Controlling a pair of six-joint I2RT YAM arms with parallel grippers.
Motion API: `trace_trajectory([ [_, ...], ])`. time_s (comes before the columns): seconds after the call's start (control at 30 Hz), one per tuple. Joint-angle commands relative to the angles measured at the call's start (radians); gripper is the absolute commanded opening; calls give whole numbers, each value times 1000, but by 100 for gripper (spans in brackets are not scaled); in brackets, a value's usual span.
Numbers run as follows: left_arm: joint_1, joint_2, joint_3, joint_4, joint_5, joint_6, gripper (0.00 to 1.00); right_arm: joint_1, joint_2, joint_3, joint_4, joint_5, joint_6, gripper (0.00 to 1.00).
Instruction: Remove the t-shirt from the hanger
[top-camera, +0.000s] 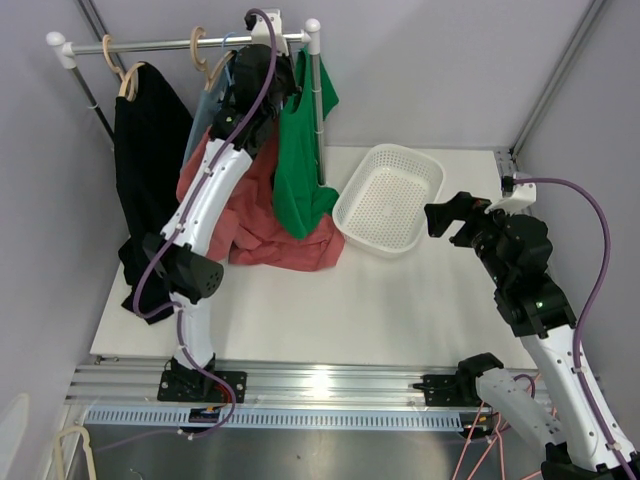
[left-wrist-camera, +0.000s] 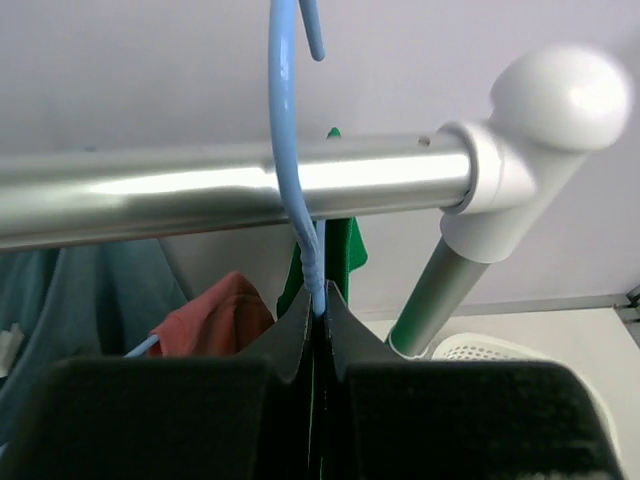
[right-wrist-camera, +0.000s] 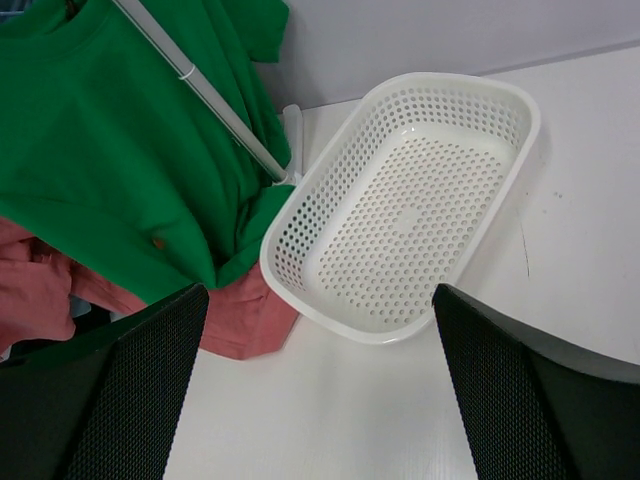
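Observation:
My right gripper grabs the green t-shirt (top-camera: 300, 160) by its lower edge (top-camera: 303, 230) next, so the t-shirt's neck and shoulders stay free.
A green t-shirt (top-camera: 300, 160) hangs on a light blue hanger (left-wrist-camera: 285, 150) at the right end of the clothes rail (left-wrist-camera: 220, 190). My left gripper (left-wrist-camera: 320, 300) is up at the rail, shut on the hanger's blue neck just below the hook. In the top view the left gripper (top-camera: 262, 62) covers the hanger. A strip of green fabric (left-wrist-camera: 345, 255) shows behind the fingers. My right gripper (top-camera: 447, 217) hovers open over the table's right side. Between its fingers the right wrist view shows the white perforated basket (right-wrist-camera: 120, 150), with nothing held.
A white perforated basket (top-camera: 345, 215) sits on the table right of the rack's post (top-camera: 318, 110). A red shirt (top-camera: 270, 225) droops onto the table under the green one. A black shirt (top-camera: 150, 150) and a teal one (top-camera: 205, 120) hang on wooden hangers further left.

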Motion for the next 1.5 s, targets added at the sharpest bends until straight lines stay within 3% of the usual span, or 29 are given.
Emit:
trace_trajectory([
  [0.0,1,-142,47,77,-39,8,0,-3,2,35,9,-15,-14,99],
  [0.1,-20,-202,-24,57,-100,-12,1,-3,12,42,10,-52,-30,100],
  [0.2,-61,-290,-127,69,-217,1,1,9,55,71,29,-255,-84,99],
  [0.27,-78,-320,-121,-2,-268,-35,1,32,110,100,32,-430,-141,99],
  [0.4,-126,-440,-142,-226,-386,-187,1,150,152,124,111,-612,-195,99],
  [0.57,-161,-512,-177,-566,-435,-448,1,470,195,101,236,-451,-300,99],
  [0.67,-166,-532,-206,-654,-437,-517,1,576,261,96,305,-435,-325,100],
  [0.77,-166,-529,-228,-685,-446,-538,1,659,307,94,372,-455,-320,99],
  [0.87,-166,-518,-234,-713,-441,-560,1,737,362,94,457,-374,-333,100],
  [1.07,-172,-531,-294,-690,-414,-575,1,781,540,163,527,-318,-326,98],
  [1.13,-170,-534,-300,-690,-417,-575,0,802,589,177,529,-272,-343,91],
  [1.17,-170,-535,-302,-687,-418,-574,0,804,598,182,532,-262,-345,69],
  [1.2,-170,-537,-305,-681,-415,-563,1,804,606,183,532,-265,-343,57],
  [1.23,-170,-537,-303,-672,-415,-558,1,804,612,185,524,-267,-337,35],
  [1.3,-171,-532,-296,-659,-412,-540,1,811,606,188,497,-248,-330,3],
  [1.47,-169,-482,-240,-643,-394,-497,1,882,508,150,440,-201,-333,0],
])
